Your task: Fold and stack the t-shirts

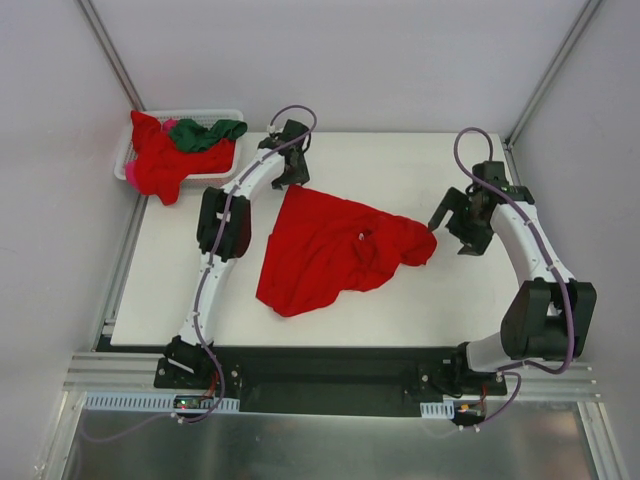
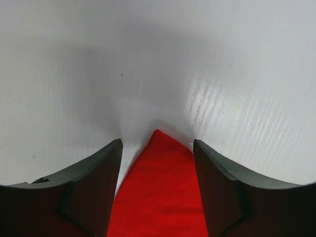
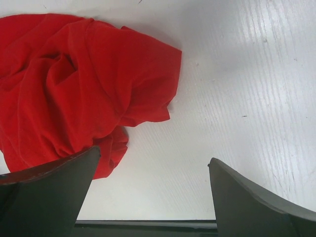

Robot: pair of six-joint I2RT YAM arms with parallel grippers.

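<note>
The red t-shirt needs to be stretched open for folding, so next my right gripper needs to grab the t-shirt's end opposite the corner at my left gripper.
A large red t-shirt (image 1: 330,250) lies crumpled and spread on the white table (image 1: 440,160). My left gripper (image 1: 292,180) is down at its far corner. In the left wrist view the pointed red corner (image 2: 158,192) lies between the two dark fingers of the left gripper (image 2: 157,143); the jaws stand apart, with a strip of table showing beside the left finger. My right gripper (image 1: 462,232) hovers just right of the shirt's right edge, open and empty. In the right wrist view the shirt (image 3: 74,84) is to the upper left of the right gripper (image 3: 154,155).
A white lattice basket (image 1: 190,113) sits on the table's far left corner. It holds another red t-shirt (image 1: 160,160), which hangs over its rim, and a dark green one (image 1: 205,133). Metal frame posts stand at the back corners.
</note>
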